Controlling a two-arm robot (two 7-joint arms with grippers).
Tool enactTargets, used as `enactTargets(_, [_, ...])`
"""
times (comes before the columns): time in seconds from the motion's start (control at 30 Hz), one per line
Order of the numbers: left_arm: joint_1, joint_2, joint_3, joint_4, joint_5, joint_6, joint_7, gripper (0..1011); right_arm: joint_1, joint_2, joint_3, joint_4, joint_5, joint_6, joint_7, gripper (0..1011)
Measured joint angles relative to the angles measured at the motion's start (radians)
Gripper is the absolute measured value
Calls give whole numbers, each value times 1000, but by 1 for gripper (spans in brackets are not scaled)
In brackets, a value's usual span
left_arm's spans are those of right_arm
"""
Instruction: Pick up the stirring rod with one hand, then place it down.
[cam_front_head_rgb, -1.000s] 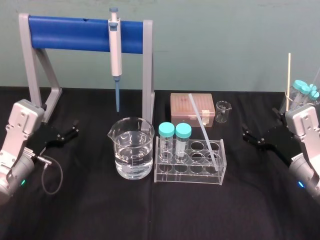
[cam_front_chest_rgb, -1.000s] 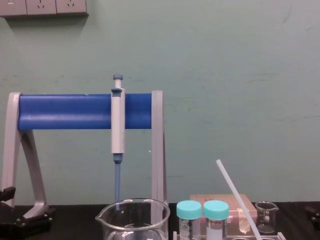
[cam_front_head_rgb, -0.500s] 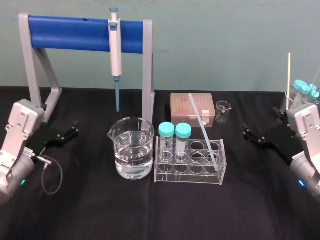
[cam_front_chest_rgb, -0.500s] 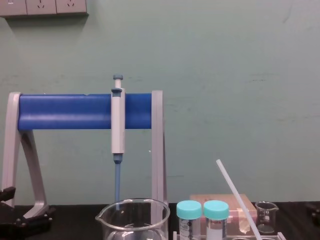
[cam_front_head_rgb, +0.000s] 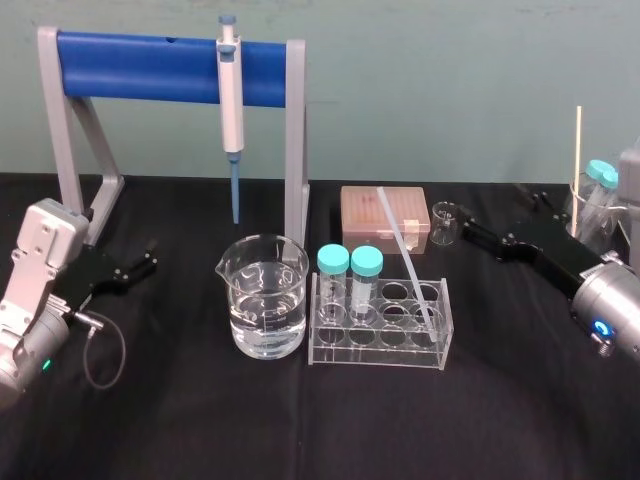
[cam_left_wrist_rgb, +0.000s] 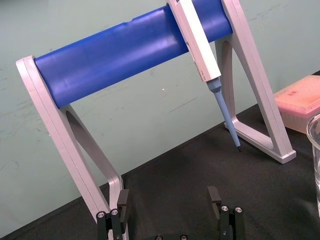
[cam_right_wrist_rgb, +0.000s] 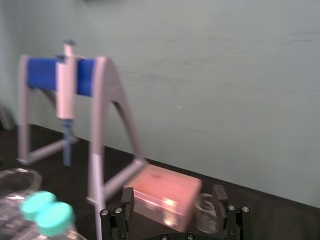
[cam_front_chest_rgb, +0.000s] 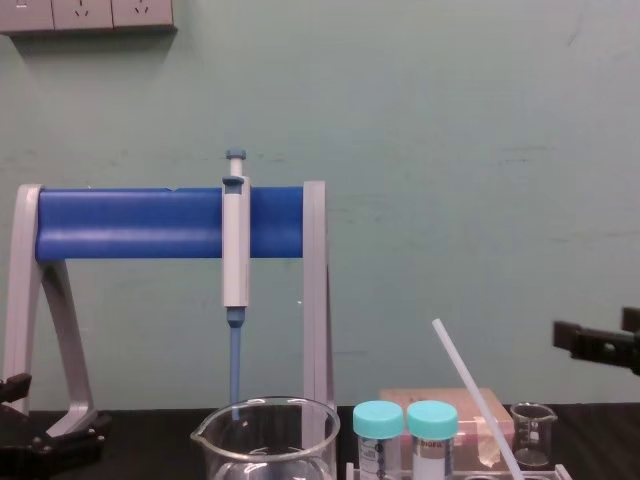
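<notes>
The right gripper grabs the rod by its upper part (cam_front_chest_rgb: 454, 353) next, above the rack and teal-capped tubes, since the rod's lower end sits down inside the rack.
The stirring rod (cam_front_head_rgb: 406, 252) is a thin translucent-white stick leaning in the clear tube rack (cam_front_head_rgb: 432, 340), with its top end over the pink box. In the chest view the stirring rod (cam_front_chest_rgb: 472, 390) slants up to the left. My right gripper (cam_front_head_rgb: 495, 212) hangs open above the table to the right of the rod, close by the small beaker (cam_front_head_rgb: 446, 222) and not touching either. The right wrist view shows that gripper (cam_right_wrist_rgb: 173, 200) with nothing between its jaws. At the far left my left gripper (cam_front_head_rgb: 146, 258) rests open near the stand's foot.
A large beaker of water (cam_front_head_rgb: 263, 296) stands left of the rack, which holds two teal-capped tubes (cam_front_head_rgb: 350, 268). Behind them are a pink tip box (cam_front_head_rgb: 385, 217) and a blue-barred stand (cam_front_head_rgb: 170, 65) holding a pipette (cam_front_head_rgb: 231, 100). More capped tubes and a wooden stick (cam_front_head_rgb: 578, 150) stand at the far right.
My right gripper has risen and reached forward and left, from the table's right edge toward the small beaker and rod. The left arm and the rod have not moved.
</notes>
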Motion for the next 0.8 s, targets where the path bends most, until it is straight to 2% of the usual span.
enactTargets(0.13, [0,0,0,0,0,0,0,1000,17,-8,3,-18,38,30,72,1003])
enactTargets(0.37, [0,0,0,0,0,0,0,1000,41,-21,-10,-29,49,59,144,1003])
enactTargets(0.57, [0,0,0,0,0,0,0,1000,76,-25,-40,-6,18,86,196,1003])
enactTargets(0.8, [0,0,0,0,0,0,0,1000,106,-33,-63,35,-15,102,223,1003])
